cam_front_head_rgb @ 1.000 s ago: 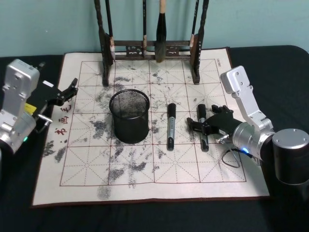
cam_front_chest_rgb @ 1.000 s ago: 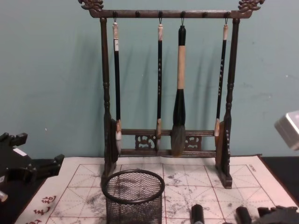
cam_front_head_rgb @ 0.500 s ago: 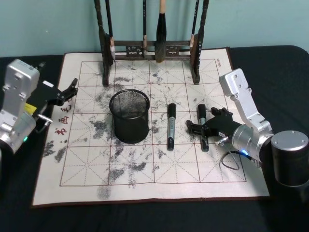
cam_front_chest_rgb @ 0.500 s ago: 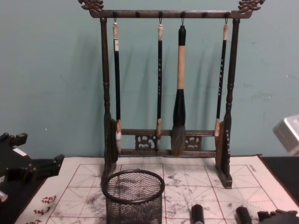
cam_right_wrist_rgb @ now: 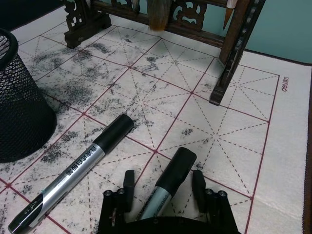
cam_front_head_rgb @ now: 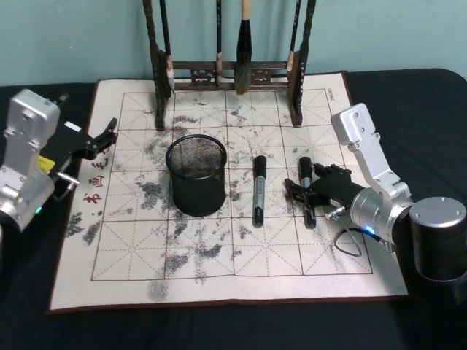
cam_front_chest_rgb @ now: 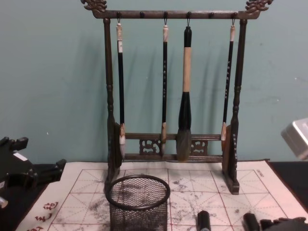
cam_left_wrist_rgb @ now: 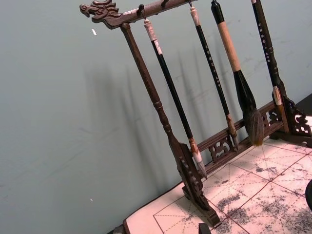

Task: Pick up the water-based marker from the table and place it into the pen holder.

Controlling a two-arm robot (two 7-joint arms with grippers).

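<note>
The robot's right gripper should next grab the marker around its middle, near the lower edge of the cap (cam_front_chest_rgb: 250, 221), so that it can drop the water-based marker into the pen holder (cam_front_chest_rgb: 138, 202).
Two markers lie on the white grid mat (cam_front_head_rgb: 146, 255). One, with a silver barrel (cam_front_head_rgb: 258, 191), lies alone right of the pen holder (cam_front_head_rgb: 195, 175), a black mesh cup standing upright. The other marker (cam_front_head_rgb: 304, 169) has a black cap and a greyish barrel. My right gripper (cam_front_head_rgb: 307, 195) is open and low over it. In the right wrist view its fingers (cam_right_wrist_rgb: 128, 187) stand on either side of this marker (cam_right_wrist_rgb: 173, 173) without closing on it. My left gripper (cam_front_head_rgb: 102, 138) is parked open at the mat's left edge.
A tall dark wooden brush rack (cam_front_head_rgb: 226, 73) with several hanging brushes stands at the back of the mat, behind the pen holder. Dark tabletop (cam_front_head_rgb: 219, 328) surrounds the mat. The front strip of the mat is bare apart from ink stains.
My right gripper has crept a little forward and lower along the right-hand marker. The left arm, both markers and the pen holder have not moved.
</note>
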